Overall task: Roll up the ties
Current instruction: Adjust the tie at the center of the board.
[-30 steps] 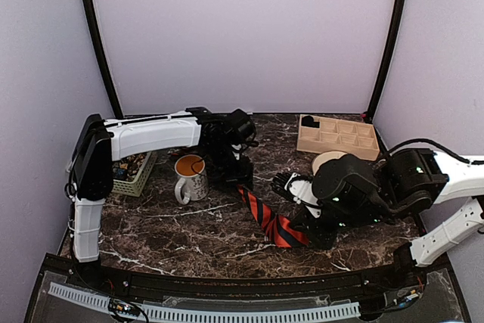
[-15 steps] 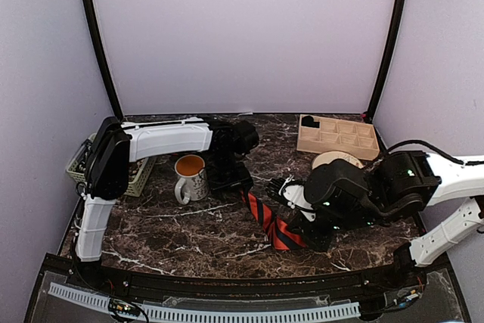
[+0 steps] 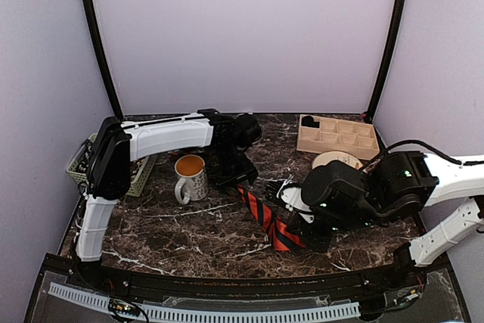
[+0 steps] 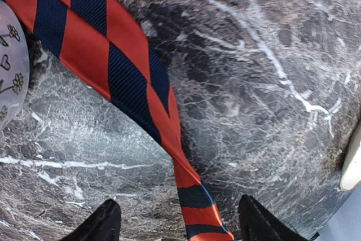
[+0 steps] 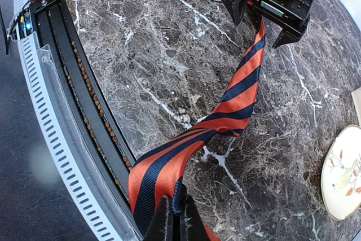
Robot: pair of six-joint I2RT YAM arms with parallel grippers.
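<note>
My left gripper takes hold of the tie across its narrow far part (image 3: 242,190) (image 4: 199,205) next, opposite my right gripper, to straighten the tie for rolling.
A red-and-navy striped tie (image 3: 266,219) lies slantwise on the dark marble table (image 3: 189,225). My left gripper (image 3: 236,181) stands over its middle part. In the left wrist view the left gripper (image 4: 177,204) is open, and the tie (image 4: 130,83) runs between the wide-apart jaws without touching either finger. My right gripper (image 3: 299,232) is at the tie's near end. In the right wrist view the right gripper (image 5: 175,218) is shut on the folded edge of the tie (image 5: 237,86) and lifts it a little. The left gripper (image 5: 260,23) also shows there, straddling the tie's middle part.
A white mug (image 3: 190,178) of brown drink stands just left of the left gripper. A green basket (image 3: 140,173) is at the far left. A wooden compartment tray (image 3: 336,138) and a patterned plate (image 3: 336,159) are at the back right. The table's front rail (image 5: 67,100) is close to the right gripper.
The right arm has shifted slightly left with the tie's near end. The left arm's elbow swung right, and its gripper stays over the tie's middle part.
</note>
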